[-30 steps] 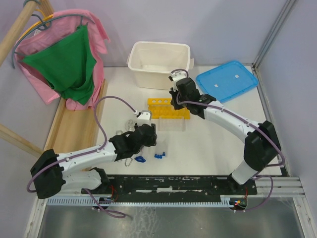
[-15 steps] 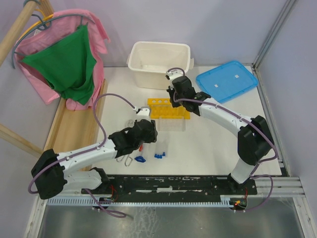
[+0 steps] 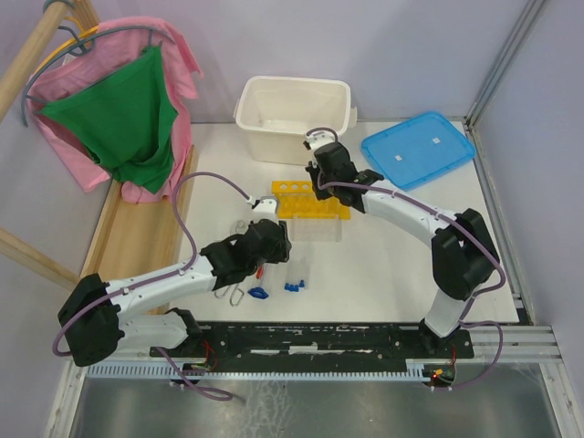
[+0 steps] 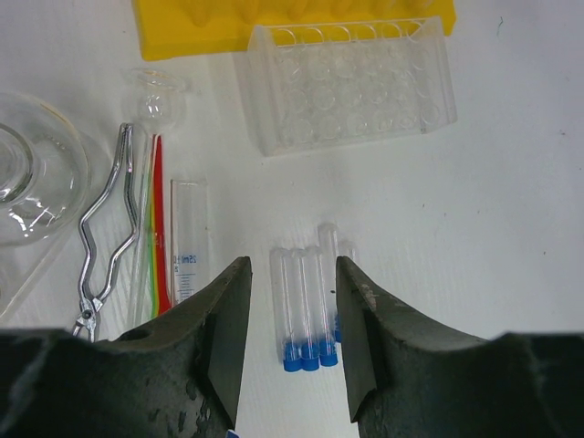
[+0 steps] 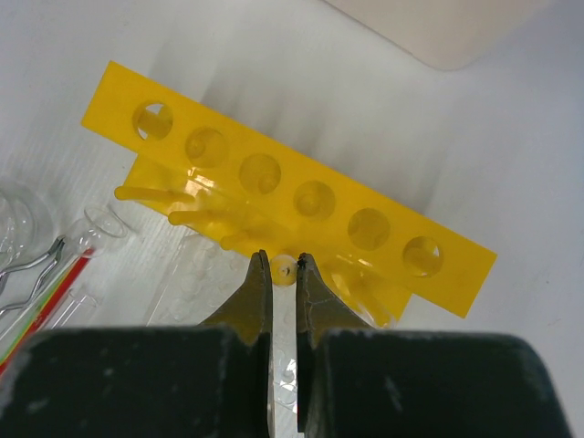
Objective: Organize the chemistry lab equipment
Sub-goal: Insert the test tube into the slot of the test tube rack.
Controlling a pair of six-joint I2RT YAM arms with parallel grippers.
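Flat table lies under the yellow rack (image 3: pixel 308 202) and the rack would remain mid-table beside the clear rack, so it is time for my right gripper to release it.
The yellow test-tube rack (image 3: pixel 308 202) stands upright mid-table; the right wrist view shows its holes and pegs (image 5: pixel 274 178). My right gripper (image 5: pixel 284 262) is shut above one yellow peg of the rack (image 3: pixel 324 180). My left gripper (image 4: pixel 290 269) is open and empty above several blue-capped tubes (image 4: pixel 305 310), which lie between its jaws on the table (image 3: pixel 292 286). Metal tongs (image 4: pixel 105 228), a thin red rod (image 4: pixel 157 224), a graduated cylinder (image 4: pixel 190 239) and glass flasks (image 4: pixel 32 173) lie to their left.
A clear plastic tube rack (image 4: pixel 347 87) lies just in front of the yellow rack. The white tub (image 3: pixel 292 109) stands at the back and the blue lid (image 3: pixel 418 148) at the back right. Clothes hang on a wooden stand (image 3: pixel 119 109) at the left.
My right gripper has shifted slightly left and down towards the yellow rack. My left gripper has edged slightly back over the tubes. Nothing on the table has moved.
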